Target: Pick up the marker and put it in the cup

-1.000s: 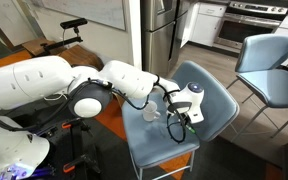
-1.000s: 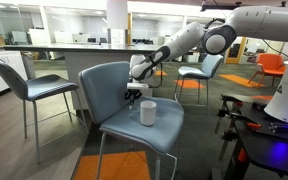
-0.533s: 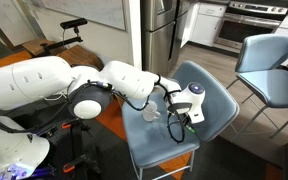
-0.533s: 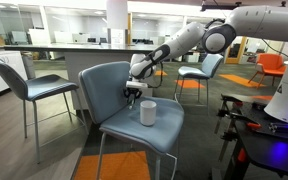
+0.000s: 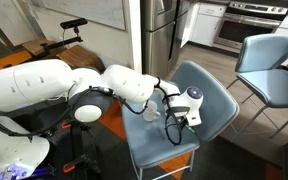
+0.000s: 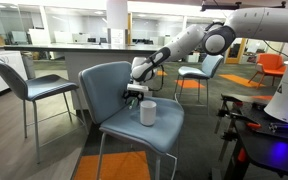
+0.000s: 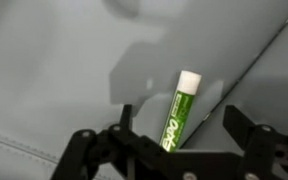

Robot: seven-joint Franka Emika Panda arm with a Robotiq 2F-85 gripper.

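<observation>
My gripper should close now on the green marker's body below the white cap (image 7: 178, 117), because my fingers reach down beside the marker's body in the wrist view.
In the wrist view the marker (image 7: 180, 112), green with a white cap, lies on the blue-grey chair seat (image 7: 64, 70). My gripper (image 7: 179, 114) is open, one finger on each side of the marker and a gap at both sides. In both exterior views the gripper (image 5: 189, 116) (image 6: 134, 96) hangs low over the seat, close to the backrest. The white cup (image 6: 148, 112) (image 5: 151, 113) stands upright on the seat beside the gripper. The marker is small but can be made out in both exterior views.
The chair's curved backrest (image 6: 104, 85) rises right behind the gripper. Another blue-grey chair (image 5: 269, 70) stands nearby, and one more (image 6: 29, 85) by a counter. A steel fridge (image 5: 164, 30) and orange floor mat (image 6: 114, 165) border the area.
The jaws have gone from shut to wide open around the marker. The arm has barely moved, and the cup stays where it was.
</observation>
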